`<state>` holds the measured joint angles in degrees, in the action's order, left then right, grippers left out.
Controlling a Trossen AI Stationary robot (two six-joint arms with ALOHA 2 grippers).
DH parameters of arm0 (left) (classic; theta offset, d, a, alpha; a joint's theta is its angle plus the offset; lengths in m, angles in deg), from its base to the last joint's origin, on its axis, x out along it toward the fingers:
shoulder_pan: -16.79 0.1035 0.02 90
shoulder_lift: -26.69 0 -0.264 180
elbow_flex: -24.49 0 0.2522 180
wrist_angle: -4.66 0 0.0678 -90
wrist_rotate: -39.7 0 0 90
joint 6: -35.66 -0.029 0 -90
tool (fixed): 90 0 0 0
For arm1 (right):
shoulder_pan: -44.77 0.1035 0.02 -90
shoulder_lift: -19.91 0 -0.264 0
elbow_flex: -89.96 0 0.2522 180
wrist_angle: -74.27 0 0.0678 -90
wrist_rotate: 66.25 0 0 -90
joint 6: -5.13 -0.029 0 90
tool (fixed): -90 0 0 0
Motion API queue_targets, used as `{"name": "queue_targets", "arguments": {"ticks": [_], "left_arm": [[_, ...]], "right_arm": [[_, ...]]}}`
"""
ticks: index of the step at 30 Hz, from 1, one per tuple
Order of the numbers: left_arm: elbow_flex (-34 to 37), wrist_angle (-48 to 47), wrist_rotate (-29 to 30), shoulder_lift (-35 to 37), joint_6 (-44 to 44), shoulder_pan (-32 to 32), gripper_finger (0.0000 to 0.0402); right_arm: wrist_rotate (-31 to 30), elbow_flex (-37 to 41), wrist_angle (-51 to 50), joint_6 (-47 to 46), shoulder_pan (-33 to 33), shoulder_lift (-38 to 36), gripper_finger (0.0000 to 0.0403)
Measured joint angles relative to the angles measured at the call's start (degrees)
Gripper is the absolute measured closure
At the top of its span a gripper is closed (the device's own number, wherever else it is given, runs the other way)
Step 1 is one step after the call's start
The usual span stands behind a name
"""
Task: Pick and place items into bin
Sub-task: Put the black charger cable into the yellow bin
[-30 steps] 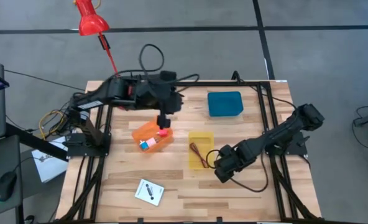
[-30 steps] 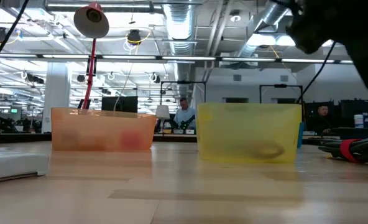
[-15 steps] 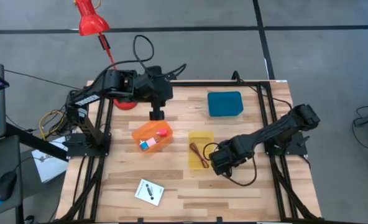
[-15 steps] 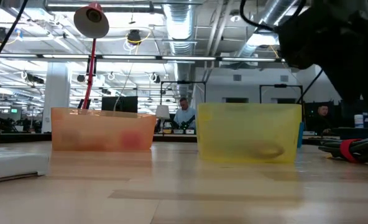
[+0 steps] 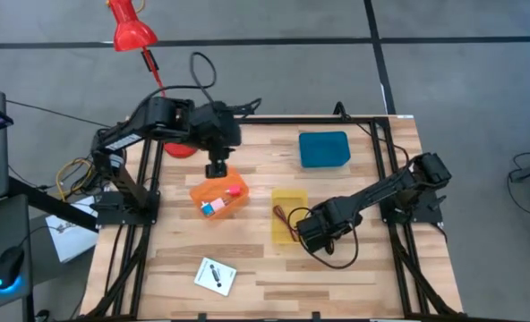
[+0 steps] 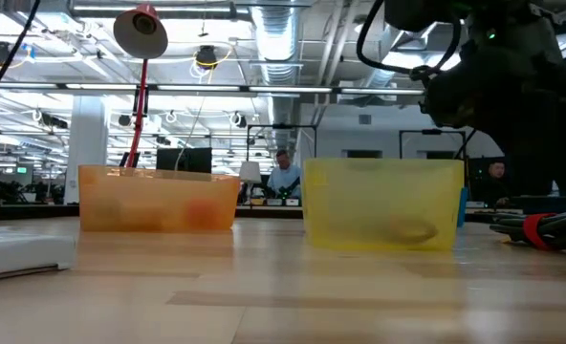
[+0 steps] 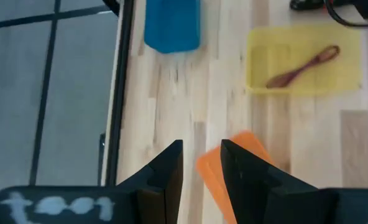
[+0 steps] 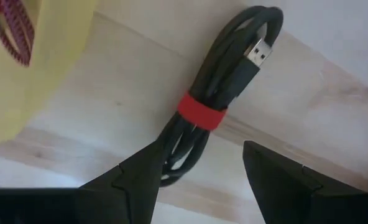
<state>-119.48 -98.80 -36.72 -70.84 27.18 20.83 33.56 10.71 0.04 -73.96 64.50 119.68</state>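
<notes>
I need to lower my right gripper about 4 cm first and then close it on the band, because my fingers stop short of the red band (image 8: 199, 115) on the black cable (image 8: 224, 74).
My right gripper (image 5: 310, 235) is open, low beside the right side of the yellow bin (image 5: 289, 215). Its fingers stand on either side of a coiled black cable with a red band (image 8: 199, 115) that lies on the table, also seen as the black-and-red bundle (image 6: 541, 229) in the low view. A maroon cord (image 7: 303, 65) lies in the yellow bin. My left gripper (image 5: 216, 167) hovers slightly open and empty above the far edge of the orange bin (image 5: 218, 197), which holds a pink cube (image 5: 234, 190) and a blue-and-white cube (image 5: 209, 208). A thin white box (image 5: 215, 275) lies flat near the near edge.
A blue bin (image 5: 324, 149) stands toward the far right of the table. A red lamp (image 5: 131, 27) rises beyond the far left corner. Black frame rails (image 5: 386, 170) run along both table sides. Bare wood lies between the box and the bins.
My left gripper has drawn back from over the orange bin toward the table's far left. My right gripper has moved left toward the yellow bin, coming lower over the black cable bundle.
</notes>
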Motion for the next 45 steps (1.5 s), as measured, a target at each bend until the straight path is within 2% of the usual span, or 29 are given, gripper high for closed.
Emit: {"name": "queue_targets", "arguments": {"ticks": [4, 8, 11, 15, 18, 20, 24, 29, 35, 45], "left_arm": [[6.2, 0.29, -2.99, 5.47, -0.28, -0.13, 0.0304], [20.04, 5.18, -0.02, 14.09, 1.69, 0.16, 0.0304], [33.61, 15.18, 0.07, 23.35, 2.09, 0.22, 0.0304], [51.41, 33.58, -4.03, 33.4, 2.16, -0.17, 0.0304], [60.67, 43.49, -5.88, 38.42, 2.27, -0.28, 0.0304], [64.57, 45.14, -6.74, 39.66, 2.5, -0.26, 0.0304], [67.33, 45.06, -6.84, 40.27, 3.23, -0.26, 0.0304], [67.48, 46.72, -7.34, 40.25, 3.32, -0.26, 0.0304], [67.44, 47.24, -7.14, 40.25, 3.29, -0.26, 0.0304], [67.37, 47.15, -7.1, 40.25, 3.29, -0.26, 0.0304]], "right_arm": [[-0.31, 0.0, -0.39, -0.4, -0.42, 0.0, 0.0184], [-1.0, 0.0, 0.18, -0.61, -0.66, 0.0, 0.0184], [-1.17, 0.0, 0.5, -1.46, -0.92, 0.0, 0.0184], [-1.17, 0.0, 1.11, -2.06, -1.23, -0.02, 0.0184], [-1.63, 0.0, 1.43, -3.79, -1.18, 0.0, 0.0184], [-1.83, 0.0, 1.33, -4.96, -0.88, 0.0, 0.0184], [-2.02, 0.04, 0.75, -5.6, -0.19, -0.01, 0.0184], [-3.97, 1.49, 1.28, -7.95, 0.08, 0.0, 0.0184], [-3.94, 5.29, 8.02, -7.69, -0.41, 0.0, 0.0184], [-4.25, 5.38, 7.65, -6.39, -1.37, 0.0, 0.0184]]}}
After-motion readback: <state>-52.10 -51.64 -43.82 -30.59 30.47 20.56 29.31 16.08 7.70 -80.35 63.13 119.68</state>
